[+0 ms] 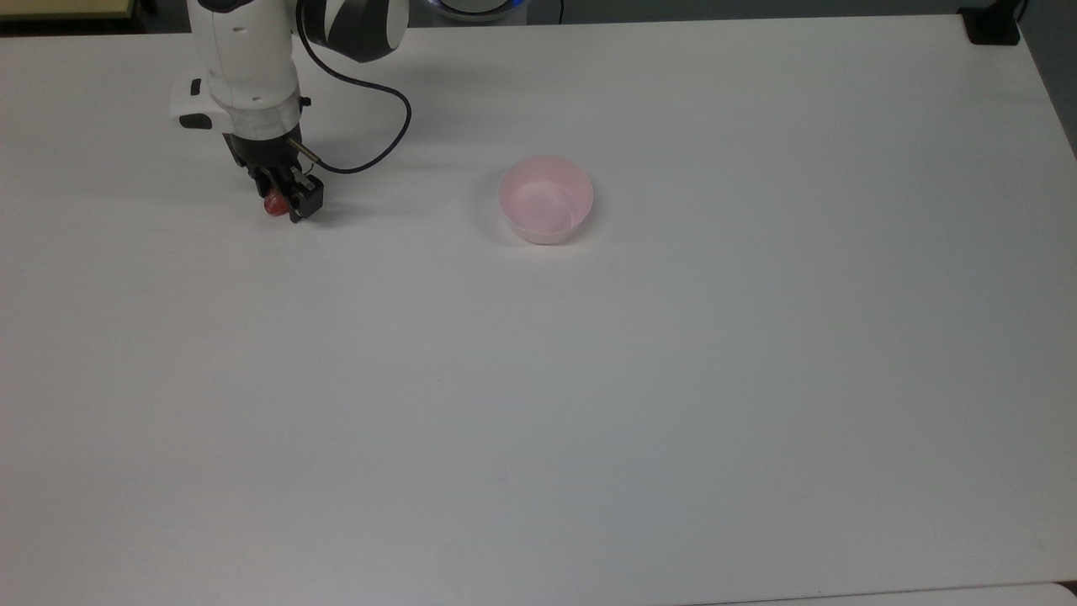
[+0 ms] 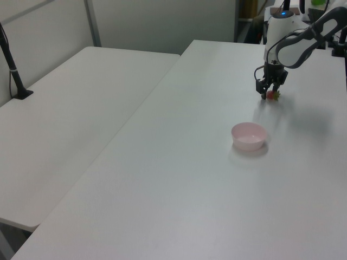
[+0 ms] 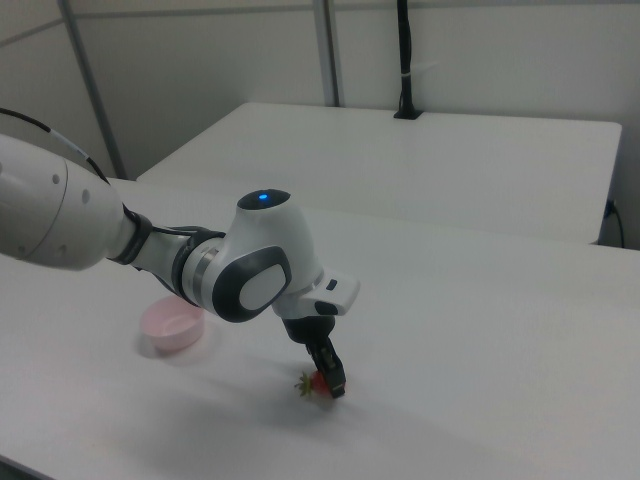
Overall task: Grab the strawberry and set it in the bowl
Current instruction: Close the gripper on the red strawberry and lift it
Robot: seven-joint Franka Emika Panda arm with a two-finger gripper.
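The robot should next pick up the strawberry by its red body (image 2: 270,95), so that it can put the strawberry in the pink bowl (image 2: 249,136).
The red strawberry (image 1: 274,204) lies on the white table (image 1: 538,379) at the top view's left, its green stem (image 3: 304,384) showing in the right view. My gripper (image 1: 284,200) is down at table level with its black fingers (image 1: 306,202) on either side of the strawberry, now closing. In the left view most of the strawberry (image 2: 271,96) shows below the gripper. The pale pink bowl (image 1: 547,200) stands empty to the top view's right of the strawberry, well apart from it. In the right view the bowl (image 3: 172,324) sits left of the gripper (image 3: 322,378).
A black cable (image 1: 383,126) loops from the arm's wrist over the table near the gripper. A second white table (image 2: 65,130) adjoins at the left view's left, with a black post (image 2: 13,70) on it. A black clamp (image 1: 993,25) sits at the top view's far right corner.
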